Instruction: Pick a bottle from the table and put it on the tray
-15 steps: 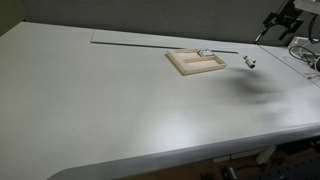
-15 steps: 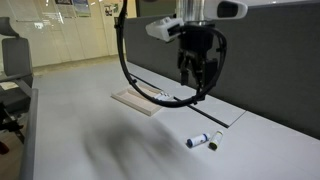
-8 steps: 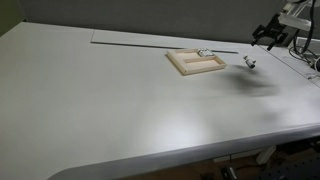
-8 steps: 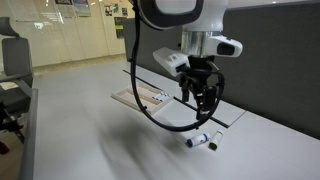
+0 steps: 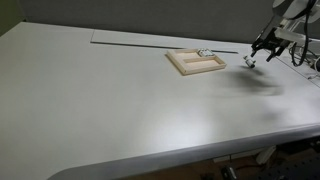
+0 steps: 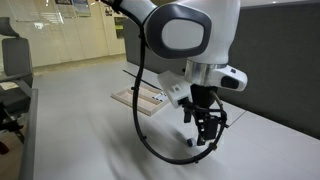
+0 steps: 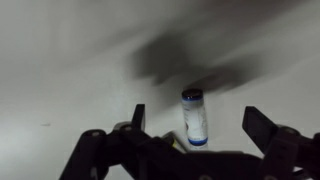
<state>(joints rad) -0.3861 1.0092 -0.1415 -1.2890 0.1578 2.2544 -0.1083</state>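
My gripper needs to go lower before it closes on the bottle. My fingers are above the bottle's body [image 5: 249,62] [image 7: 195,122], so they would miss the bottle if I closed now.
A tiny whitish bottle [image 7: 193,112] with a dark end lies on the white table, between my open fingers in the wrist view. In an exterior view it shows as a small speck [image 5: 250,61] just right of the light wood tray [image 5: 190,66]. My gripper [image 5: 265,48] is open and low over the bottle, fingers still above it without touching it [image 7: 200,124]. In an exterior view the gripper [image 6: 207,137] partly hides the bottle. Look-alike bottles rest at the tray's far rim. The tray [image 6: 128,98] also shows behind the arm.
The white table [image 5: 110,100] spreads wide to the left and front. A long slot runs along its far side [image 5: 130,43]. Cables and equipment [image 5: 305,55] sit at the right edge. A dark partition [image 6: 280,60] stands behind the table.
The gripper has come down toward the table and now hovers above the bottle. Its fingers stay open. The bottle and tray have not moved.
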